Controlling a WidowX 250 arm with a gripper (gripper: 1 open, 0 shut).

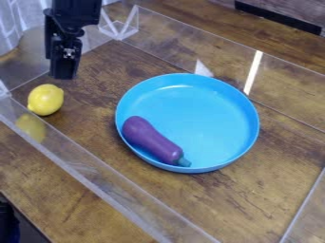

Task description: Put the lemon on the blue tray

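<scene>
The lemon needs to go on the blue tray (222,100). My gripper should grab it by its rounded yellow body (46,100) next.
The lemon (46,99) is a small bright-yellow oval lying on the wooden table at the left. My gripper (61,63) hangs a little above and behind it, pointing down, open, with nothing between its black fingers. The blue tray (222,100) is a large round blue dish to the right of the lemon, apart from it.
A purple eggplant (152,140) lies in the tray's front left part. A clear plastic wall (76,166) runs along the front of the table and another stands at the back left. Bare wood lies between lemon and tray.
</scene>
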